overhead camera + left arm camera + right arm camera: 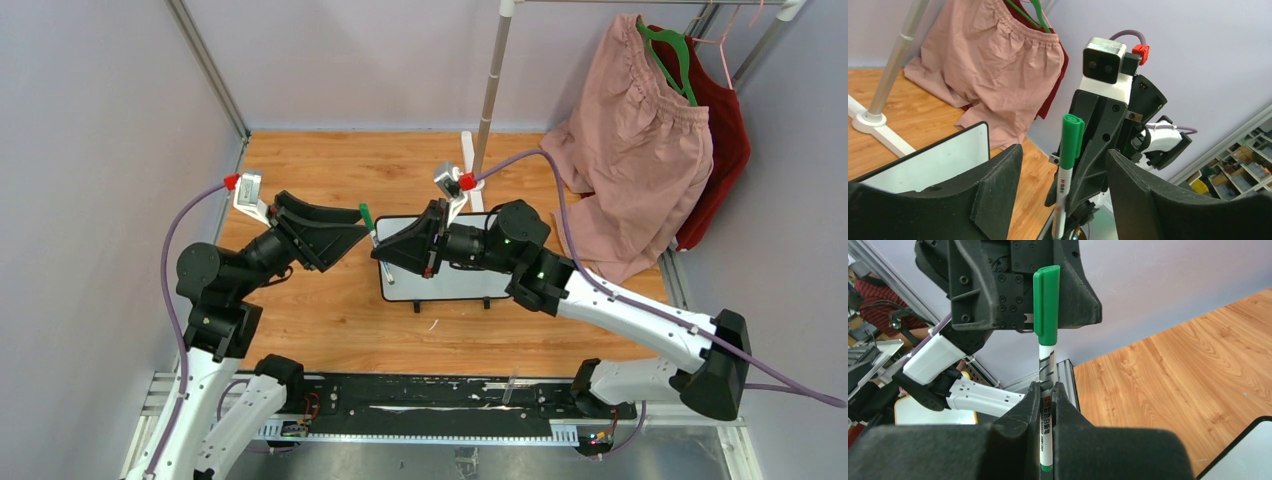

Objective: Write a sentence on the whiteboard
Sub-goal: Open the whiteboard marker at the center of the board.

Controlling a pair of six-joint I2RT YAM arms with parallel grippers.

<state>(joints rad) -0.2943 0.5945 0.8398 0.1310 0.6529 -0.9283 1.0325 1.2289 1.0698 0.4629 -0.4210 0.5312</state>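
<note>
My left gripper grabs the marker's green cap [366,216] [1070,141] next, to pull it off and free the marker's tip for writing.
The whiteboard [455,283] stands on the wooden table, white with a thin black frame, partly covered by my right arm. No sentence shows on its bare parts [943,160]. A white marker with a green cap [1047,340] points cap-up between the two grippers. My right gripper [1047,387] is shut on the marker's barrel, just above the board's left end [385,252]. My left gripper [1064,150] is open, its pads on either side of the capped end [1071,135] without touching it. In the top view the left gripper [358,225] sits beside the cap [366,213].
A clothes rack pole [490,95] with a white foot [468,160] stands behind the board. Pink shorts [635,150] and a red garment [725,150] hang at the back right. The table's left wall [100,200] is close to the left arm.
</note>
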